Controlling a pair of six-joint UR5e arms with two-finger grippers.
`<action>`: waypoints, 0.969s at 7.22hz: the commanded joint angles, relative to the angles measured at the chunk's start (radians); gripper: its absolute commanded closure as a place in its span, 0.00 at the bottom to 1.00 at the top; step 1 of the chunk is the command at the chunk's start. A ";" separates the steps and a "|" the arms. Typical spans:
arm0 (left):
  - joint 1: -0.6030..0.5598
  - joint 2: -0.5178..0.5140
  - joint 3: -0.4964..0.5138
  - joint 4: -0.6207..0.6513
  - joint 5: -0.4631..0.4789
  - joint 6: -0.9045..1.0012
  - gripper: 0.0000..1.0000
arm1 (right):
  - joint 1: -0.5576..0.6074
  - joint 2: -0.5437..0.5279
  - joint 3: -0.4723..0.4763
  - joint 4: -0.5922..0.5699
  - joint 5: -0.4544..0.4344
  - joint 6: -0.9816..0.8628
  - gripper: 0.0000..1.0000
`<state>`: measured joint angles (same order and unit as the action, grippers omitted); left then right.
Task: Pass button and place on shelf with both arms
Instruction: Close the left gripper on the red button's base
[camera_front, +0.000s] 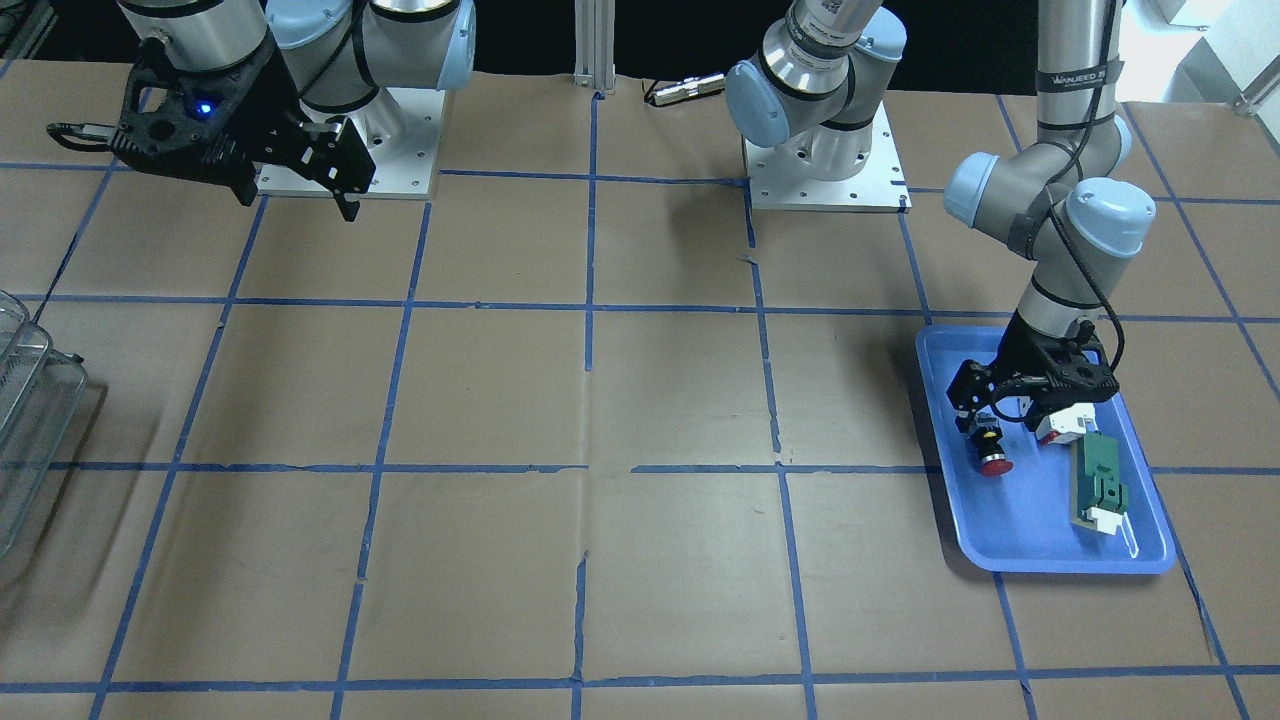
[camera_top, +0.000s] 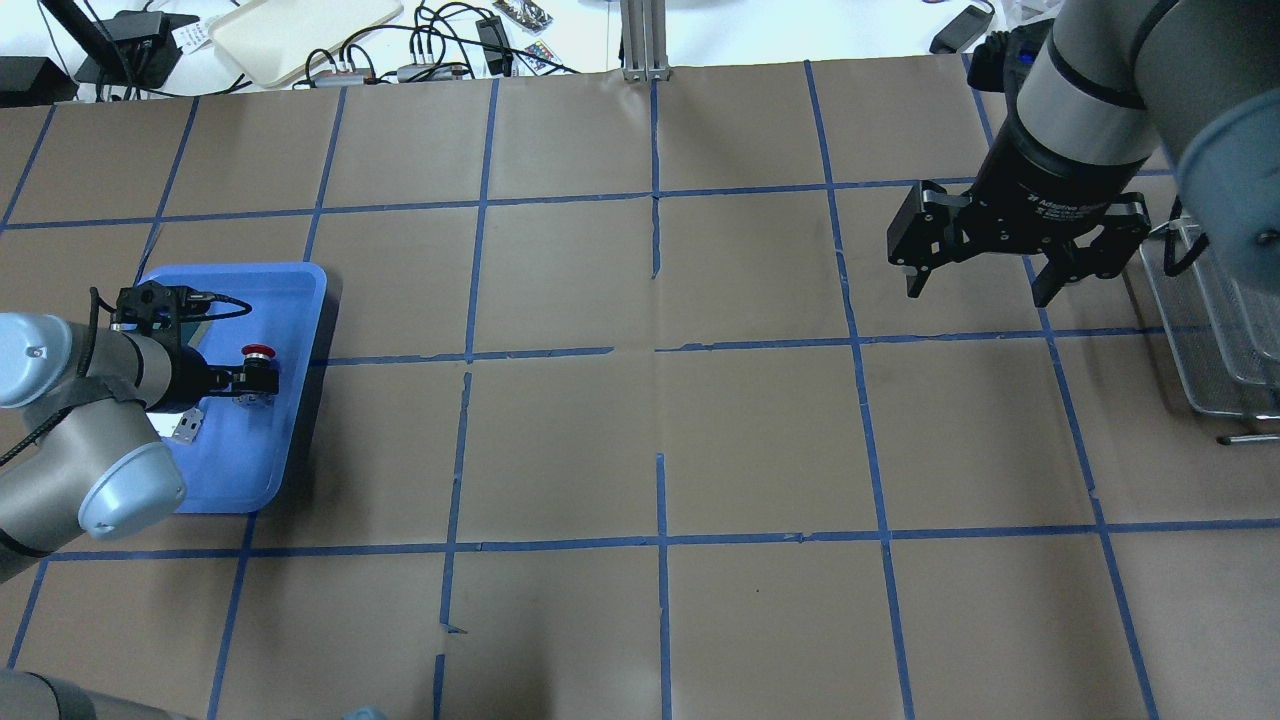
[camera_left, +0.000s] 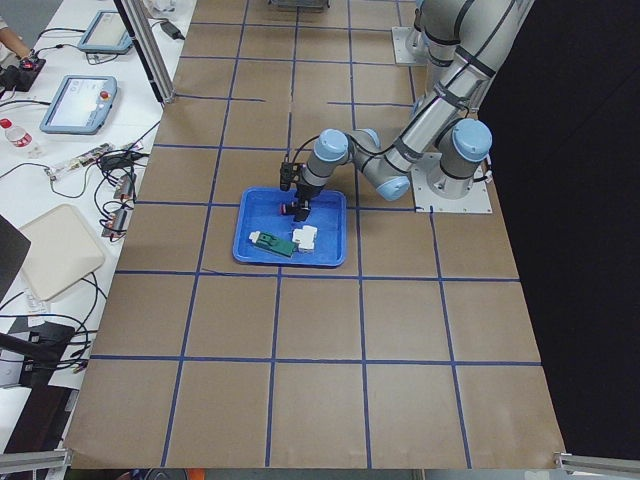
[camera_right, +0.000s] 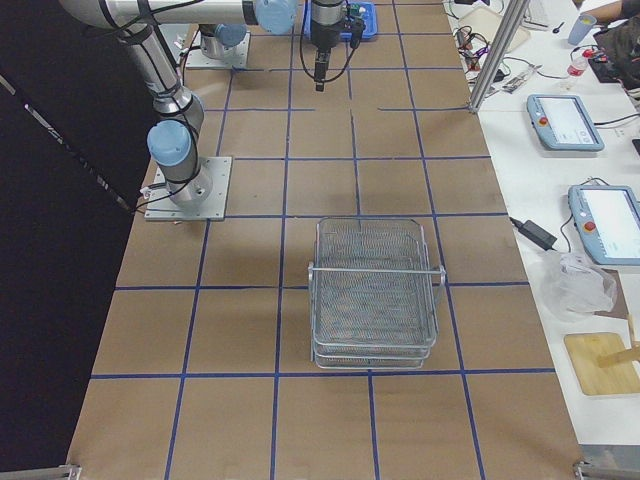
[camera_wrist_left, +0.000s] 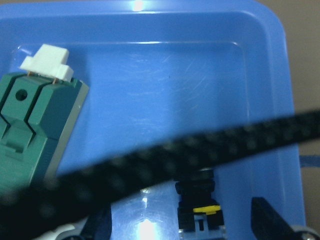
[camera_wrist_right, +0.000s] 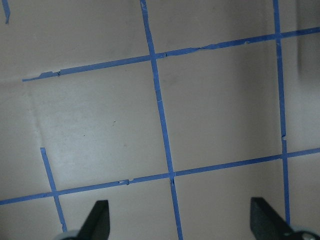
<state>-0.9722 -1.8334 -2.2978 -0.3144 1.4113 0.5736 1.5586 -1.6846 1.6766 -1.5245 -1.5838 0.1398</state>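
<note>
I should next grab the button by its black body (camera_front: 986, 434) with my left gripper, so the button's red cap (camera_front: 996, 466) stays free for the handover.
The button (camera_front: 992, 455), with a red cap and black body, lies in the blue tray (camera_front: 1040, 545). It also shows in the overhead view (camera_top: 258, 352) and in the left wrist view (camera_wrist_left: 199, 202), where its yellow and blue rear faces the camera. My left gripper (camera_front: 1003, 428) is low over the tray and open, its fingers (camera_wrist_left: 270, 220) wide on either side of the button and clear of it. My right gripper (camera_top: 985, 285) is open and empty, held above the table near the wire shelf (camera_top: 1215, 320). The shelf shows whole in the exterior right view (camera_right: 375, 290).
A green part (camera_front: 1100, 490) and a white block (camera_front: 1068, 425) lie in the tray beside the button. A black cable (camera_wrist_left: 150, 170) crosses the left wrist view. The brown table (camera_top: 660, 440) has a blue tape grid. Operator desks with pendants (camera_right: 565, 122) stand beyond the far edge.
</note>
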 joint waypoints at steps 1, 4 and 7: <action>0.003 -0.006 -0.011 0.005 0.000 0.000 0.27 | 0.000 0.000 0.000 0.004 -0.001 0.003 0.00; 0.003 -0.004 -0.002 0.008 0.000 0.003 0.75 | 0.000 0.000 0.000 0.006 -0.001 0.001 0.00; -0.002 -0.001 0.041 0.023 -0.008 0.018 1.00 | 0.000 -0.001 0.000 0.006 0.002 0.003 0.00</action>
<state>-0.9712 -1.8363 -2.2870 -0.2931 1.4080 0.5802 1.5585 -1.6852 1.6766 -1.5179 -1.5833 0.1428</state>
